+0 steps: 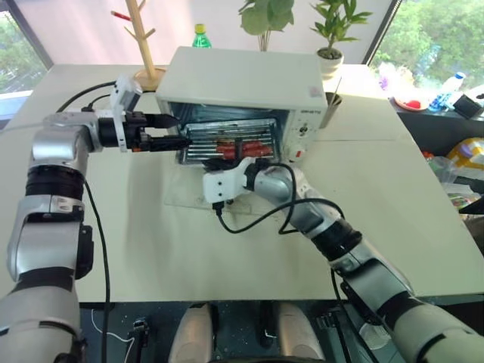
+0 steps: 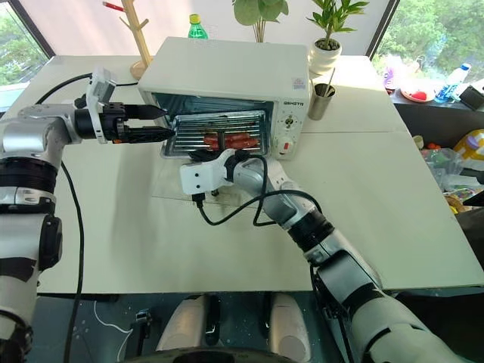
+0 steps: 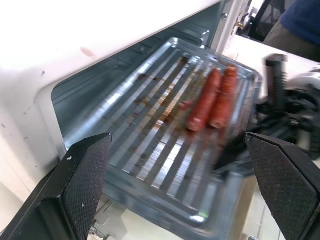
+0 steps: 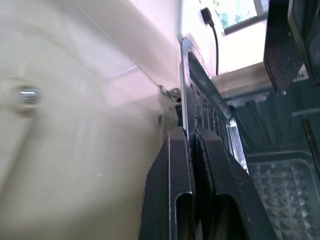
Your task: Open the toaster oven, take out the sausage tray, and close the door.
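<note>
My left gripper should grab the tray by its left rim [image 1: 184, 157] only after my right gripper has pulled it clear of the oven, since the oven's sides still close in around the tray's back half.
The white toaster oven [image 1: 242, 79] stands on the table with its glass door [image 1: 185, 190] folded down flat in front of it. The shiny sausage tray [image 1: 223, 144] sticks partway out of the opening, with red sausages [image 3: 212, 100] on its rack. My right gripper [image 4: 192, 132] is shut on the tray's front rim, reaching in over the lowered door. My left gripper [image 1: 181, 130] is open at the left side of the opening. Its two fingertips stand one above the other, close to the tray's left edge, with nothing between them.
A wooden rack [image 1: 144, 38], a green bottle [image 1: 200, 34] and potted plants [image 1: 330, 38] stand behind the oven. A metal cup [image 2: 324, 98] sits at its right. A black cable [image 1: 257, 219] loops over the table near my right arm. Clutter lies at far right [image 1: 454, 91].
</note>
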`<state>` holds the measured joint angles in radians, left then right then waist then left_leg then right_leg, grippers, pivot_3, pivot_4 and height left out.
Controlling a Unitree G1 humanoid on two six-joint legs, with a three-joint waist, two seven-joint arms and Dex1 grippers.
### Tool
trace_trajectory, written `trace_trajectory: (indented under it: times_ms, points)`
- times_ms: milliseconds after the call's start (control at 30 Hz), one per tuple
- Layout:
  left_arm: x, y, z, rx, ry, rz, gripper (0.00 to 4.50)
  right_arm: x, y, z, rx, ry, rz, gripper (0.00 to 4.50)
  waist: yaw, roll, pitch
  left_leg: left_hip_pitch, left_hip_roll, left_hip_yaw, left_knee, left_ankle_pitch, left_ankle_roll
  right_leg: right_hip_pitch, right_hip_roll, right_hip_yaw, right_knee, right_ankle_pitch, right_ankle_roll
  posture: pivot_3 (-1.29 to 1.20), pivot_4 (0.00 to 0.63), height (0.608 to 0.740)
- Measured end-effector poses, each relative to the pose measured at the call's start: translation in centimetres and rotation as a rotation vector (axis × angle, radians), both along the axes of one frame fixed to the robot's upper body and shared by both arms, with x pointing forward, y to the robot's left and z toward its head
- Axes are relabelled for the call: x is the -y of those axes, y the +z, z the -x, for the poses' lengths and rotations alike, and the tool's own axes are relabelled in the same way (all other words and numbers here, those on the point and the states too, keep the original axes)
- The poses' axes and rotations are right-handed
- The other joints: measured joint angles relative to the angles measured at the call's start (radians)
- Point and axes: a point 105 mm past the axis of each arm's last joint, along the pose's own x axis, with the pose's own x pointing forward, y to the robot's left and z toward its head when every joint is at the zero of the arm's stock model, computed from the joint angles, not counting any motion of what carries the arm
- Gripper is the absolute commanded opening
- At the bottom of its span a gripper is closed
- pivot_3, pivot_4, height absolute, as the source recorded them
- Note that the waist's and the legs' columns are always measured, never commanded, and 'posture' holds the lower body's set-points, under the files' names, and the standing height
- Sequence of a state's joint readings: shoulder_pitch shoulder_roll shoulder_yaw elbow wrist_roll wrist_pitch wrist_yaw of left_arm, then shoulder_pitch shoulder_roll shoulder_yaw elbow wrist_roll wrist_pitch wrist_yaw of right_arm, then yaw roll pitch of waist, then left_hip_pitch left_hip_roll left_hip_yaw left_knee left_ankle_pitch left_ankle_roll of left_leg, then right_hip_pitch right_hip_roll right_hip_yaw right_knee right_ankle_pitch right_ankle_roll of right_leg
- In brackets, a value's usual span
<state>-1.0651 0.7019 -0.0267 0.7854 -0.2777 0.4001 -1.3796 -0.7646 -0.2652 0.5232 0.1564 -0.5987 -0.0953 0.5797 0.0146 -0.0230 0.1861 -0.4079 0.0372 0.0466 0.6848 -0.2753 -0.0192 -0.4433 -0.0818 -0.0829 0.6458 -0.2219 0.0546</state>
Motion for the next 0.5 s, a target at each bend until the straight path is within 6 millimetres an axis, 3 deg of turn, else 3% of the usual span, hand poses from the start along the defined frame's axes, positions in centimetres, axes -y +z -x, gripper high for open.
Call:
trace_trajectory:
  times_ms: [367,500]
  points:
    - [-0.1,-1.1,-0.3,-0.027,0.01,-0.01,4.5,1.3,-0.1,2.8,0.015,0.075,0.004,0.04,-0.001,-0.001,0.0,0.0,0.0,0.0,0.0,0.0,0.0,0.0,0.0,0.0,0.0,0.0,0.001,0.0,0.15,0.717]
    - [-0.2,-0.8,0.2,-0.078,-0.002,0.023,4.5,2.3,-1.0,3.8,0.003,0.12,0.04,0.04,-0.002,-0.002,0.001,0.0,0.0,0.0,0.0,0.0,0.0,0.0,0.0,0.0,0.0,-0.001,0.001,0.0,0.15,0.717]
